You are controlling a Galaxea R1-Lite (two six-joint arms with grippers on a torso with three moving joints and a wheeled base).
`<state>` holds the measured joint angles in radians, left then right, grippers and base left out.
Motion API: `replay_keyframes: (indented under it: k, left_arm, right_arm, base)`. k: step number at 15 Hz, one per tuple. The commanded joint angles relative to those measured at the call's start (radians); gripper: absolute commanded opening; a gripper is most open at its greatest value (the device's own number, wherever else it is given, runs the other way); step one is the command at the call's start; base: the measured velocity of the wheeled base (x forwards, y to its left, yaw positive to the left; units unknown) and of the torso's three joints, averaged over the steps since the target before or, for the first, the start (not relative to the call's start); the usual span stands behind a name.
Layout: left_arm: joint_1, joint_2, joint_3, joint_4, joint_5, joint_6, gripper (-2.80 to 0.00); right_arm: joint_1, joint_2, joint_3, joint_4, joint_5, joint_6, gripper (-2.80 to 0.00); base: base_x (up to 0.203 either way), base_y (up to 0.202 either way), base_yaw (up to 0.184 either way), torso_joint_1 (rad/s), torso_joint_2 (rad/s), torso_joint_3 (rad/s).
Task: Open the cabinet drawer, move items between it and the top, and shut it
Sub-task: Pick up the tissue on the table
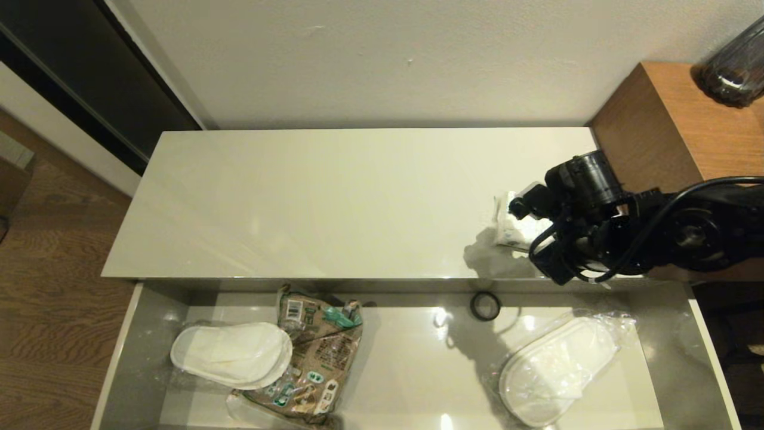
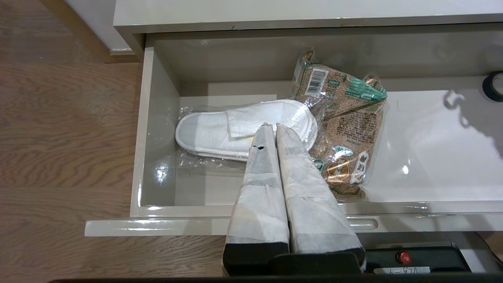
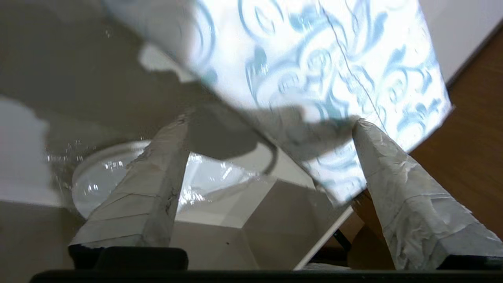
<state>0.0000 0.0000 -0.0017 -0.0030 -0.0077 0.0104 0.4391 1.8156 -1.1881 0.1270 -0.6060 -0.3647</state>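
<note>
My right gripper will grab the tissue pack [image 3: 314, 59] by the middle of its long side next. Then it can put the pack away in the drawer.
The cabinet drawer [image 1: 149, 334] stands pulled out below the cream top [image 1: 334, 203]. A white tissue pack [image 1: 506, 230] with blue print sits on the top's right end, near its front edge. My right gripper [image 1: 534, 218] is at the pack, open; in the right wrist view its spread fingertips [image 3: 359, 127] meet the tissue pack [image 3: 314, 59]. Two wrapped pairs of white slippers lie in the drawer, one at the left [image 1: 233, 352] and one at the right [image 1: 558, 370]. My left gripper [image 2: 272, 125] is shut and empty above the drawer front [image 2: 157, 222], pointing at the left slippers [image 2: 220, 129].
A brown printed packet [image 1: 316, 352] lies beside the left slippers. A small dark ring [image 1: 484, 306] rests at the drawer's back wall. A brown wood desk [image 1: 674, 119] with a dark glass jar [image 1: 734, 65] adjoins the top on the right. Wood floor lies to the left.
</note>
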Motion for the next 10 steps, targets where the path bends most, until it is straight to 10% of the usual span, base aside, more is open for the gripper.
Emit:
replay_keyframes:
  k: [1,8,9,10]
  left_arm:
    - [0.0,0.0,0.0,-0.002,0.0,0.0,-2.8]
    - [0.0,0.0,0.0,-0.002,0.002,0.0,-2.8]
    - [0.0,0.0,0.0,-0.002,0.001,0.0,-2.8]
    - [0.0,0.0,0.0,-0.002,0.001,0.0,-2.8]
  right_arm:
    - [-0.002,0.093,-0.023,-0.069,-0.009,0.012,0.0]
    - [-0.011,0.142,-0.02,-0.25,-0.083,0.036,0.0]
    - [-0.012,0.137,-0.013,-0.249,-0.088,0.036,-2.8]
    - [-0.013,0.124,0.003,-0.245,-0.099,0.036,-2.8]
  base:
    - [0.0,0.0,0.0,0.0,0.0,0.0]
    - [0.0,0.0,0.0,0.0,0.0,0.0]
    - [0.0,0.0,0.0,0.0,0.0,0.0]
    - [0.0,0.0,0.0,0.0,0.0,0.0]
